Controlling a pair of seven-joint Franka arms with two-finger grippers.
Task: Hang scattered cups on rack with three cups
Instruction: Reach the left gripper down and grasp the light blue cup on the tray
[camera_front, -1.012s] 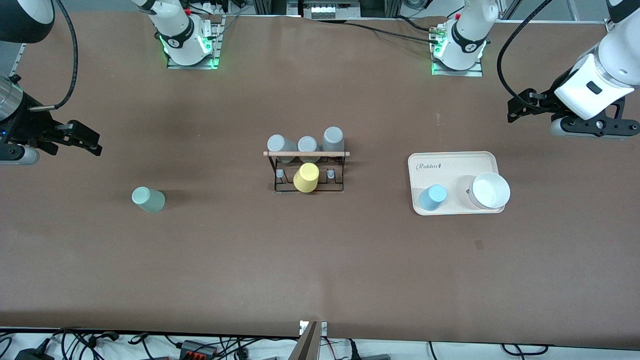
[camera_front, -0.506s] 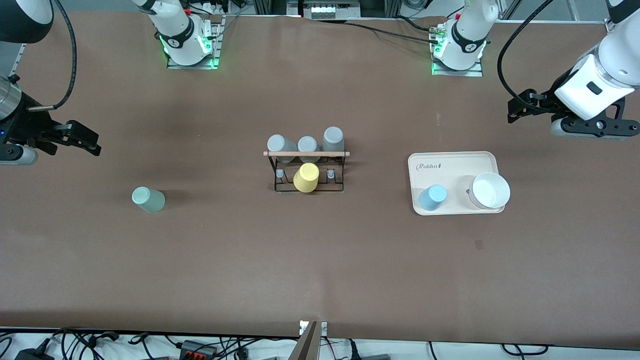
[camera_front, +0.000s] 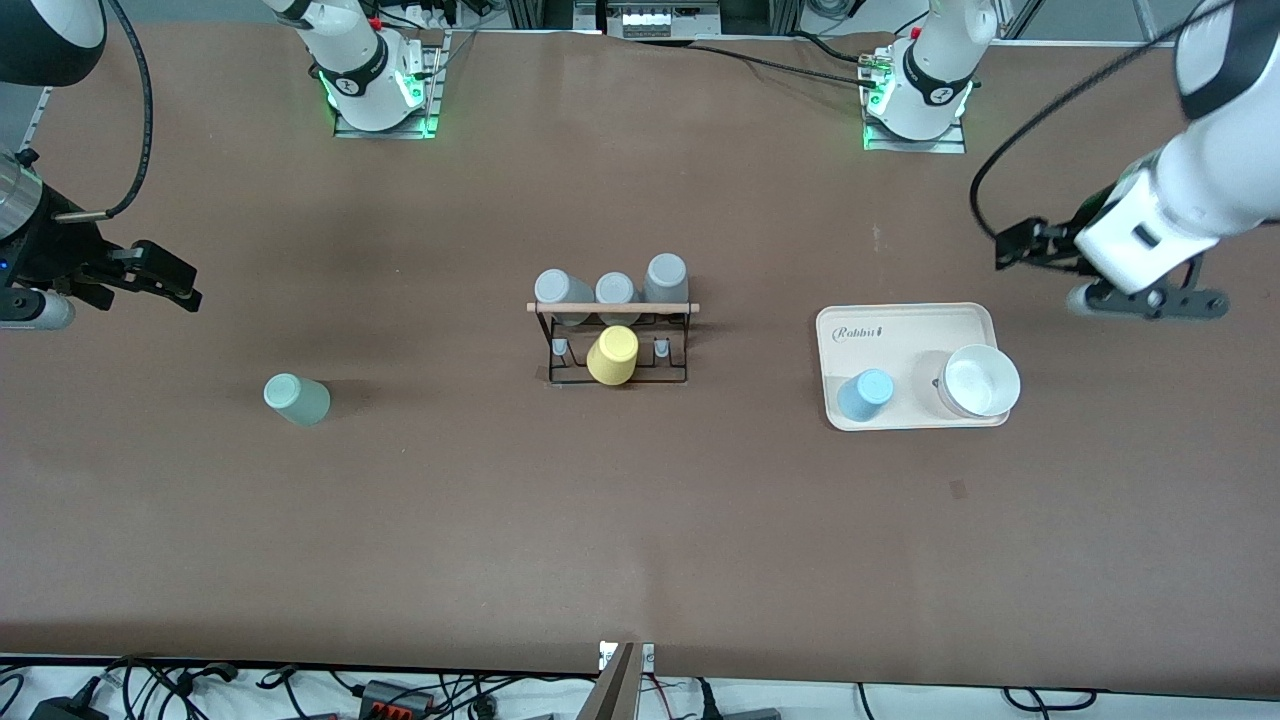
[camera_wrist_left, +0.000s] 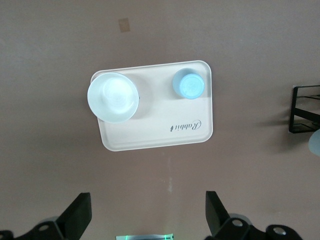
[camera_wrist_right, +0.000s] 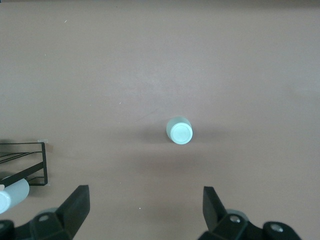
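Note:
The light blue cup needs to go on the black wire rack, so my left gripper should grab the cup by its sides next.
The mint green cup stands on the bare table toward the right arm's end; it also shows in the right wrist view. The light blue cup stands on the beige tray, and shows in the left wrist view. The black wire rack with its wooden rod is at the table's middle, holding three grey cups and a yellow cup. My left gripper is open and empty in the air beside the tray. My right gripper is open and empty, over the table's end.
A white bowl sits on the tray beside the blue cup, also in the left wrist view. The rack's edge shows in both wrist views. Cables lie along the table's near edge.
My left arm has swung toward the tray and lower in the front view. My right arm and all cups have stayed put.

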